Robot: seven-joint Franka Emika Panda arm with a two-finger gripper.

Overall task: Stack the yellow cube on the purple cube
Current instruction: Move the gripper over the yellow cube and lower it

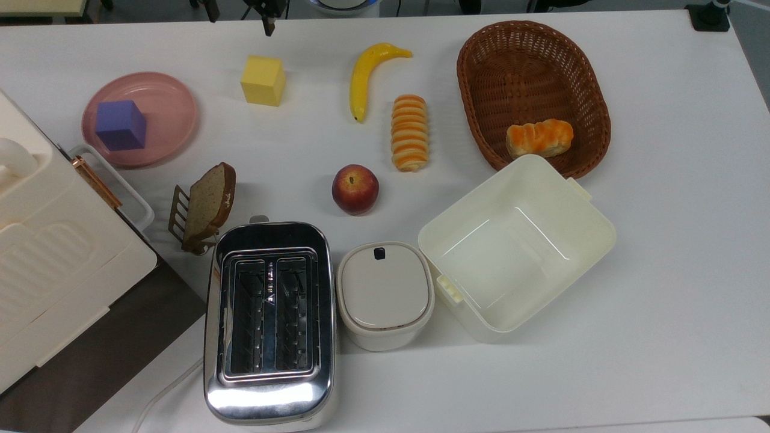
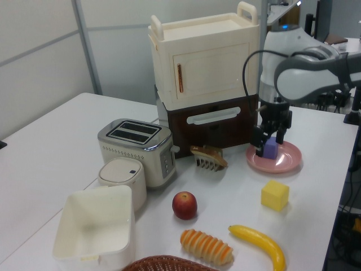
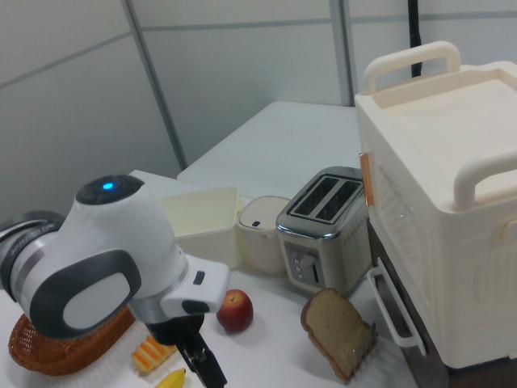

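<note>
The gripper should next grab the yellow cube by its upper sides, so the yellow cube's bottom stays free to rest on the purple cube (image 2: 272, 149).
The yellow cube (image 1: 263, 80) (image 2: 274, 195) stands alone on the white table, to the top view's right of the pink plate (image 1: 165, 114) (image 2: 285, 165). The purple cube (image 1: 121, 124) (image 2: 272, 149) sits on that plate. My gripper (image 2: 269, 140) hangs open and empty; in the left view it overlaps the purple cube, with the yellow cube lower and apart from it. In the top view the gripper (image 1: 238, 15) shows as two dark tips at the table's far edge, just beyond the yellow cube. One of its fingers (image 3: 206, 362) points down in the right view.
A banana (image 1: 364, 71), striped bread (image 1: 409, 132), an apple (image 1: 355, 189) and a wicker basket (image 1: 481, 54) lie to the top view's right of the yellow cube. A toast rack (image 1: 204, 207), toaster (image 1: 269, 319), lidded pot (image 1: 385, 294), open box (image 1: 595, 234) and tall cabinet (image 2: 203, 62) stand nearby.
</note>
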